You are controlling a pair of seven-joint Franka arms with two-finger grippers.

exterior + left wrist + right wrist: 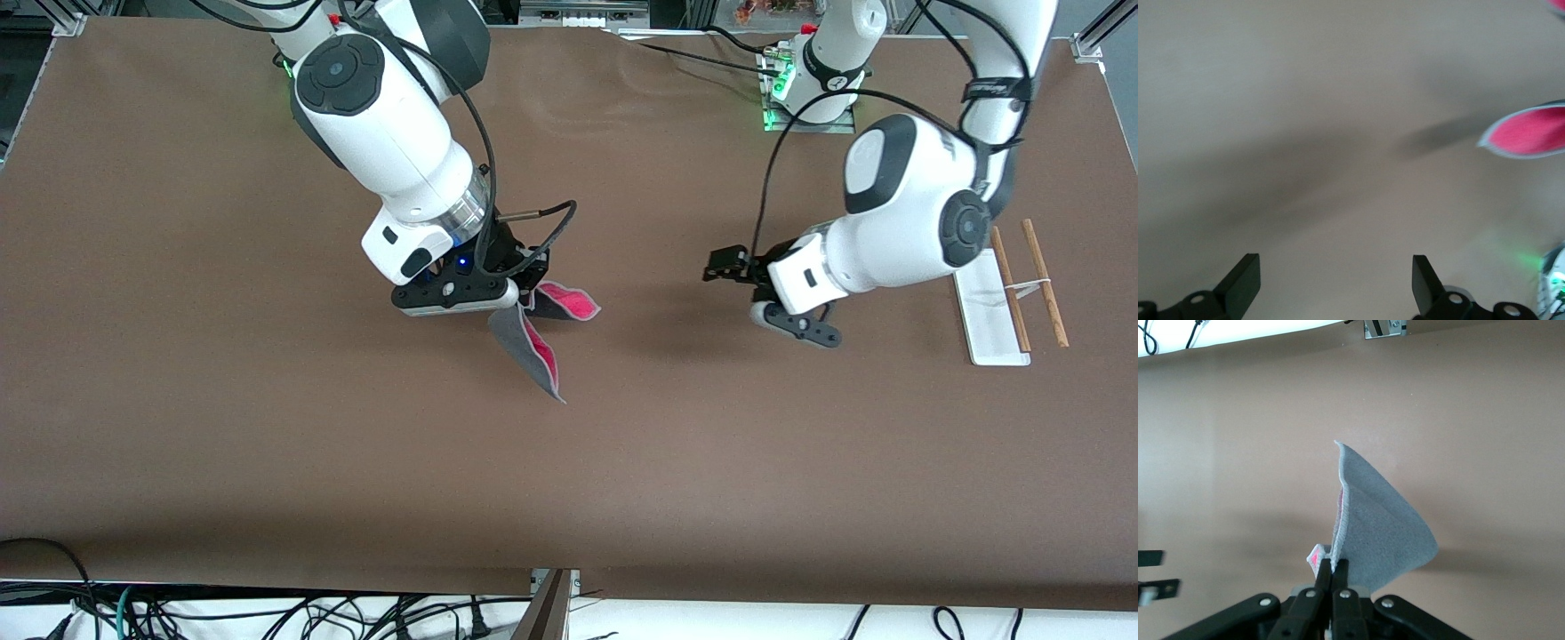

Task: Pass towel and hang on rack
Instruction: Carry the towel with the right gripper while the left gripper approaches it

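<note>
My left gripper grabs the towel by its loose pink-lined corner (584,309) next, to hang the towel on the rack (1009,298).
The towel (532,345) hangs from my right gripper (509,308), which is shut on its stitched edge and holds it just above the middle of the table. Its dark grey side and bright pink-red side both show. In the right wrist view the grey side of the towel (1381,527) rises from the closed right gripper (1335,571). My left gripper (756,298) is open and empty, well above the table between the towel and the rack (1009,298). In the left wrist view the left gripper (1335,280) has its fingers wide apart, and a pink tip of the towel (1528,132) shows apart from them.
The rack stands on the brown table (267,427) toward the left arm's end, its white base (987,320) beside two brown rods (1045,284). Cables lie along the table edge nearest the front camera.
</note>
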